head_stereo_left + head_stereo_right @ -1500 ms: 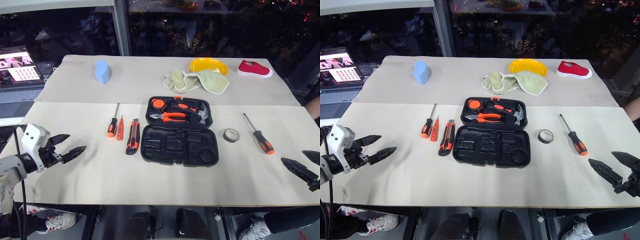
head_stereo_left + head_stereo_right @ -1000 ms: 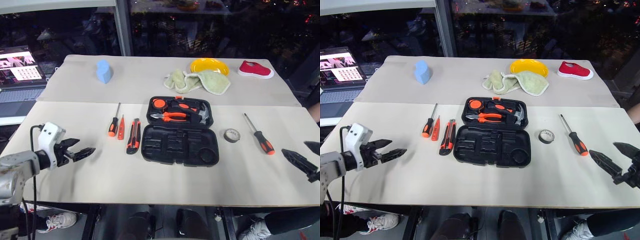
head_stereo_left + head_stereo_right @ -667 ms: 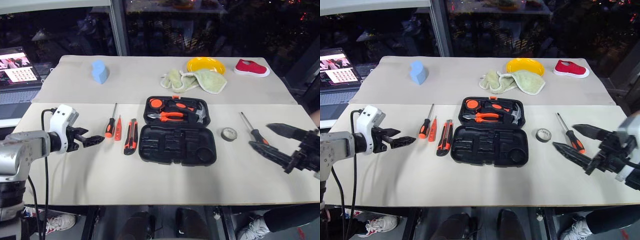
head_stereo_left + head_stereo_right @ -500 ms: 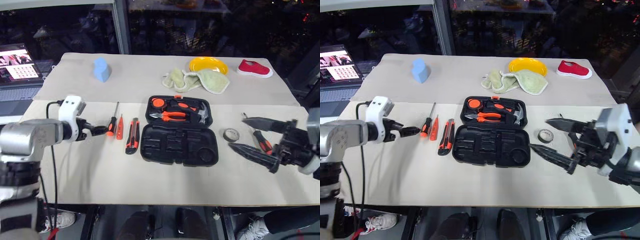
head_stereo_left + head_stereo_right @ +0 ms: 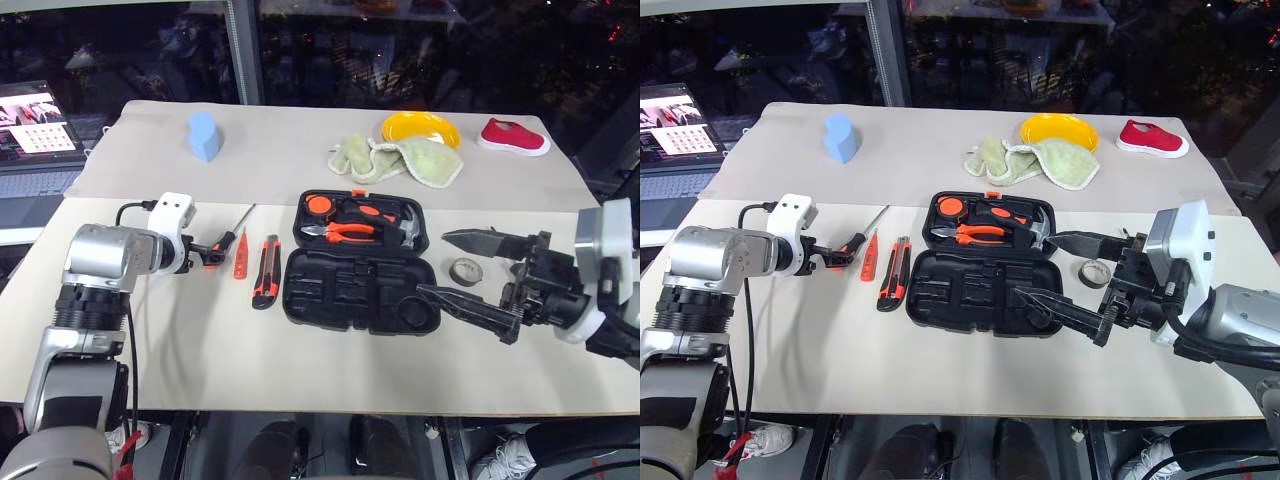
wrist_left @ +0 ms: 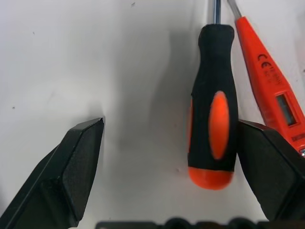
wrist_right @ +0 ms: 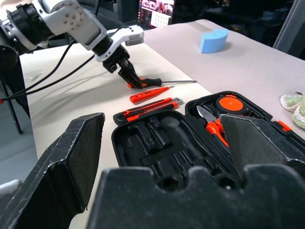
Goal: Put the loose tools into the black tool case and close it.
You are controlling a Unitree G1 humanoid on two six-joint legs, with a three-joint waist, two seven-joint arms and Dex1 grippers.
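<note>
Next, my left gripper takes hold of the long orange-and-black screwdriver by its thick handle (image 5: 217, 250), since a thin shaft (image 5: 244, 217) sticks out of one end of the handle.
The black tool case (image 5: 360, 292) lies open mid-table, its front half empty. My left gripper (image 5: 215, 248) is down at the table, open. An orange-and-black screwdriver's handle (image 6: 212, 124) lies between its fingers, close to one finger (image 6: 267, 167). The small red screwdriver (image 5: 240, 258) and the utility knife (image 5: 266, 270) lie just right of it. My right gripper (image 5: 432, 264) hovers wide open and empty over the case's right end. The dark tape roll (image 5: 464, 270) sits on the table beyond it.
Orange pliers (image 5: 345, 231) and a hammer (image 5: 405, 228) sit in the case's rear half. A blue sponge (image 5: 204, 136), green cloths (image 5: 400, 160), a yellow plate (image 5: 420, 128) and a red shoe (image 5: 511, 136) lie at the back. A laptop (image 5: 35, 110) is far left.
My left gripper has come forward and right, up to the screwdriver's handle, which now lies more slanted. My right gripper has swung in from the table's right edge to the case's right end.
</note>
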